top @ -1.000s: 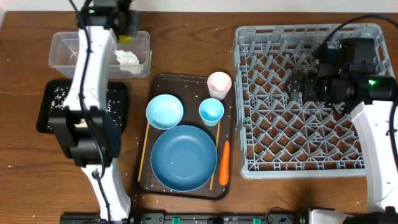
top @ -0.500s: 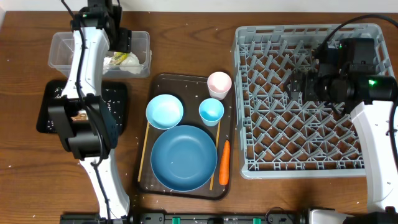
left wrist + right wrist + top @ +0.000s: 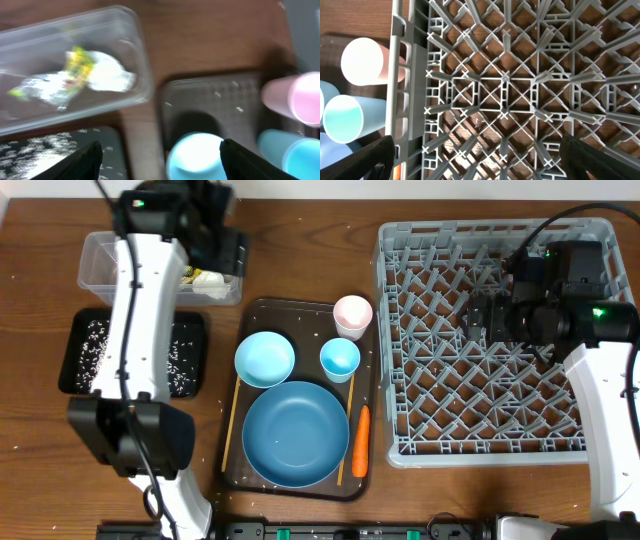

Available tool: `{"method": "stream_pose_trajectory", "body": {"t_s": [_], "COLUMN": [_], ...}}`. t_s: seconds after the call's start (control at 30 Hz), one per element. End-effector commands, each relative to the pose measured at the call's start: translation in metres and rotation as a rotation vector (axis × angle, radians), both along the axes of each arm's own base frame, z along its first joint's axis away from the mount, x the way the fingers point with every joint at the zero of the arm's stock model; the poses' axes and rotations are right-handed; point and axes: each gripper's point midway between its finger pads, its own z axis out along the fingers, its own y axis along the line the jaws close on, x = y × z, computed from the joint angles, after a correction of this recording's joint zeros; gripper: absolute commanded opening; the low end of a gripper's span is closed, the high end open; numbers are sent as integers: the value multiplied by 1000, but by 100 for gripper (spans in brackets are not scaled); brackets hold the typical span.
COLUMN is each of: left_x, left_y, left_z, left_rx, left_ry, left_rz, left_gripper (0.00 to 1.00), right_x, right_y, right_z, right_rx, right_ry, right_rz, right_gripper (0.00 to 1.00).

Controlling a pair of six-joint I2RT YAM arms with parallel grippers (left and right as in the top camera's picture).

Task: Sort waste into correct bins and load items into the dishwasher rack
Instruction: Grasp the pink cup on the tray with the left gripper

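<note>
My left gripper grabs the pink cup by its rim [image 3: 352, 312] [image 3: 306, 98] next, so the cup's base end stays free to hand over to my right gripper.
My left gripper [image 3: 226, 250] [image 3: 161, 150] hangs open and empty over the right end of the clear tub [image 3: 100, 260] [image 3: 135, 30]. In the tub lie crumpled white tissue [image 3: 207, 279] [image 3: 110, 75] and a yellow-green wrapper [image 3: 77, 59]. Rice grains speckle the black tray [image 3: 85, 350]. On the brown serving tray [image 3: 300, 310] sit the blue plate [image 3: 296, 432], bowl [image 3: 264, 359], light-blue cup [image 3: 340, 359], pink cup [image 3: 352, 314], carrot [image 3: 361, 440] and chopsticks [image 3: 229, 425]. Above the empty grey rack [image 3: 490, 430] [image 3: 505, 75], my right gripper [image 3: 480, 315] [image 3: 477, 150] stays open.
The left arm's white links cross over the black tray and the table's left side. Cables run from the right arm past the rack's back right corner. Stray rice grains dot the wood around the serving tray.
The left gripper has opened above the clear tub and shifted right toward its end; the wrapper now lies in the tub. The right arm has not moved.
</note>
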Motion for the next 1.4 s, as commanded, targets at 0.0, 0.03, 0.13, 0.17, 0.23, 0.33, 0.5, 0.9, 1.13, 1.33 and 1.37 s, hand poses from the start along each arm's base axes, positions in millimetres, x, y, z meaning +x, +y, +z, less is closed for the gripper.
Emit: {"method": "stream_pose_trajectory", "body": {"t_s": [0.0,0.03,0.13,0.17,0.23,0.33,0.5,0.9,1.13,1.33,1.37], "left_x": [-10,-13,-23,-27,-33,-42,-44,-40,-31,-29,-29], "left_y": [-34,-42,-65,-75,-92,-120,-157,-175,-180,-181,-181], "left_z": [-17,-22,-37,-43,-55,-74,-92,-138,-147,-151,-152], "left_rx": [-38,-36,-30,-28,-22,1,10,25,10,4,2], "left_ry": [64,78,115,129,151,177,167,223,208,210,214], "left_rz": [-86,-105,-159,-182,-222,-325,-410,-439,-408,-390,-382], "left_gripper": [76,76,76,76,78,78,79,80,75,50,46], "right_x": [1,1,1,1,0,-2,-6,-11,-10,-10,-10], "right_y": [-1,-1,-1,-1,0,0,0,0,0,0,0], "right_z": [0,0,0,0,-2,-7,-24,-54,-54,-54,-54], "right_rx": [16,20,29,30,32,32,33,34,34,34,34], "right_ry": [4,6,8,9,12,23,49,73,71,71,71], "right_rz": [-18,-26,-35,-35,-33,-33,-34,-34,-34,-34,-34], "right_gripper": [95,95,95,95,95,96,96,99,99,99,99]}}
